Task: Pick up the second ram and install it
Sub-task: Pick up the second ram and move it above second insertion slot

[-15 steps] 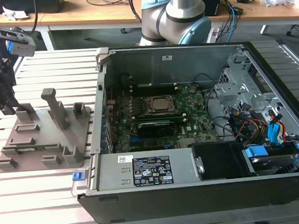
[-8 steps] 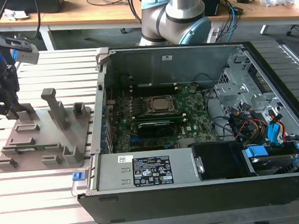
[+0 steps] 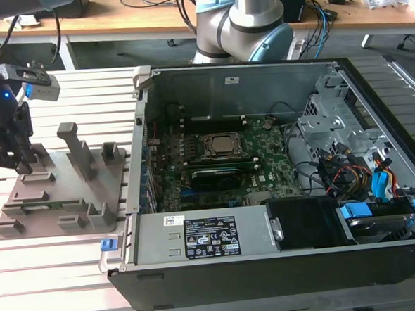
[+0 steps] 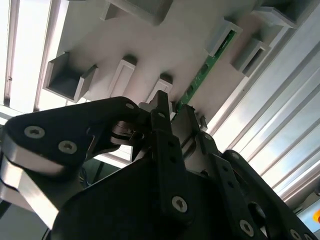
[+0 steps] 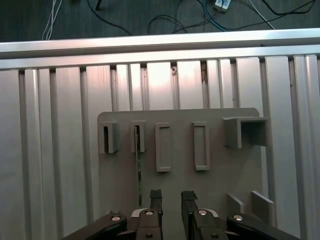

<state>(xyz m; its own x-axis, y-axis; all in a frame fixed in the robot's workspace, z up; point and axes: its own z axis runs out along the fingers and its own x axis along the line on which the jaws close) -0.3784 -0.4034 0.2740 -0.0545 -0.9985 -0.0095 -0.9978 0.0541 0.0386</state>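
Next, the gripper grabs the ram's open middle part (image 3: 47, 205) between the slot blocks to install it, since the blocks wrap the ram's ends.
The second ram (image 3: 45, 205) is a thin green stick lying along the grey fixture tray (image 3: 63, 221) at the exterior view's left. In the first wrist view the ram (image 5: 138, 170) stands on edge in a slot block of the tray (image 5: 215, 200). My gripper (image 3: 14, 166) hovers over the far end of the tray. Its fingers (image 5: 155, 200) stand a little apart with nothing between them, so the gripper (image 5: 171, 197) is open. The ram runs just beside one finger. In the second wrist view the ram (image 4: 202, 72) leads toward the gripper (image 4: 174, 112).
An open computer case (image 3: 198, 240) lies on its side to the exterior view's right of the tray, with the green motherboard (image 3: 265, 173) and processor socket (image 3: 223, 145) inside. Cables and a drive bay (image 3: 368, 188) fill its right end. Everything rests on a slatted aluminium table (image 3: 53, 278).
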